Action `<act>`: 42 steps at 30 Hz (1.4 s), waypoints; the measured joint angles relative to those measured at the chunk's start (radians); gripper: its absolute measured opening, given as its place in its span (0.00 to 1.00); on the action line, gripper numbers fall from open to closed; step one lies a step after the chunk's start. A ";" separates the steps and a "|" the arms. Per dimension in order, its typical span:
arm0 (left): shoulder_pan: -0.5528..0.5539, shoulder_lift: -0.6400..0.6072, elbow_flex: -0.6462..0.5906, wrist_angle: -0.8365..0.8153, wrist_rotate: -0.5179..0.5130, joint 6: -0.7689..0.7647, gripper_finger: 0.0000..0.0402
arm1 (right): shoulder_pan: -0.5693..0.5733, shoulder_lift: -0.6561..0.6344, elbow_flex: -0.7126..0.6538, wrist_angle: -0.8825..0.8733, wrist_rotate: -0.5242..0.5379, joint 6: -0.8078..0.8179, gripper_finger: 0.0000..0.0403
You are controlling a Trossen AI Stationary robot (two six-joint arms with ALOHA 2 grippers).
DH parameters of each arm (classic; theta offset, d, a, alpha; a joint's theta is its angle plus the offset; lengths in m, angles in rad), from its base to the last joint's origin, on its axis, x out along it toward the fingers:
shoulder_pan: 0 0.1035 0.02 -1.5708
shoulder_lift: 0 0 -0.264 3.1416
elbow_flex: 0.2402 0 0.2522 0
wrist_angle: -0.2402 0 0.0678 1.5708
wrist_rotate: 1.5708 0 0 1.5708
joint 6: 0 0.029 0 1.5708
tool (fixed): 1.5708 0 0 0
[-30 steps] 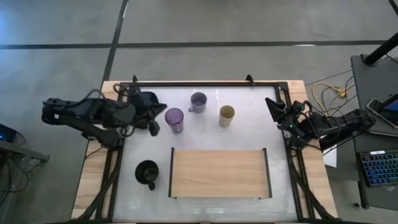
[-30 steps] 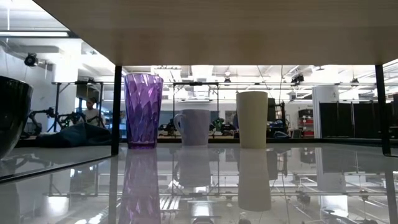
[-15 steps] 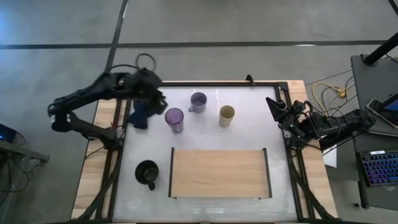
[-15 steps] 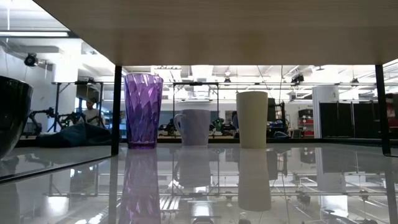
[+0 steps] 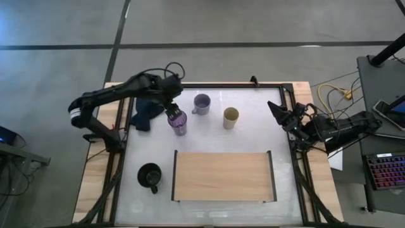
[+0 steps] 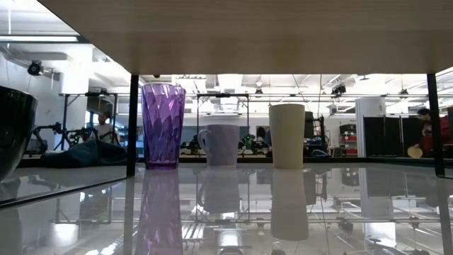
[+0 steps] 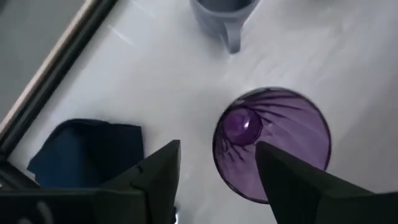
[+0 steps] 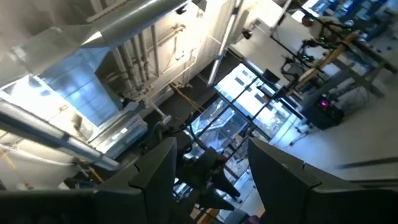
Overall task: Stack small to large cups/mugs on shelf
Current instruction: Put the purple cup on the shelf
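Observation:
The left gripper grabs the purple tumbler by its rim (image 7: 234, 101) next, to stack the tumbler on the shelf.
The purple tumbler (image 5: 178, 123) (image 6: 163, 126) stands upright on its base on the white table. My left gripper (image 5: 172, 113) (image 7: 217, 154) hangs open just above its rim, fingers pointing down, and touches nothing. To the tumbler's right the grey mug (image 5: 201, 103) (image 7: 225, 14) and the yellow cup (image 5: 230, 117) stand upright. The black mug (image 5: 150, 177) stands near the front left, beside the wooden shelf (image 5: 223, 177). My right gripper (image 5: 278, 113) (image 8: 208, 158) waits open at the table's right edge, pointing upward.
A dark blue cloth (image 5: 145, 113) (image 7: 87, 152) lies on the table left of the tumbler, close under my left arm. The shelf's black end rails (image 5: 174, 175) stand at both short ends. The black table frame (image 5: 209, 84) runs along the far edge.
My left arm has come down and moved a little way across the table. Its gripper now stands over the purple tumbler. The cups and mugs have stayed where they were.

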 joint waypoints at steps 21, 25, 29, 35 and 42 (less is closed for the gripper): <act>0.011 0.138 -0.016 -0.030 0.056 0.123 0.48 | 0.000 0.000 -0.001 -0.029 0.006 0.018 0.48; 0.010 0.173 -0.016 -0.060 0.057 0.130 0.43 | 0.000 0.000 -0.001 -0.028 0.006 0.025 0.48; 0.010 0.194 -0.017 -0.070 0.057 0.130 0.31 | 0.000 0.000 -0.001 -0.028 0.006 0.026 0.48; 0.010 0.183 -0.017 -0.065 0.053 0.130 0.05 | 0.000 0.000 -0.001 -0.026 0.006 0.026 0.48; 0.010 0.082 -0.001 -0.075 0.052 0.102 0.00 | 0.000 0.000 -0.001 -0.025 0.006 0.026 0.48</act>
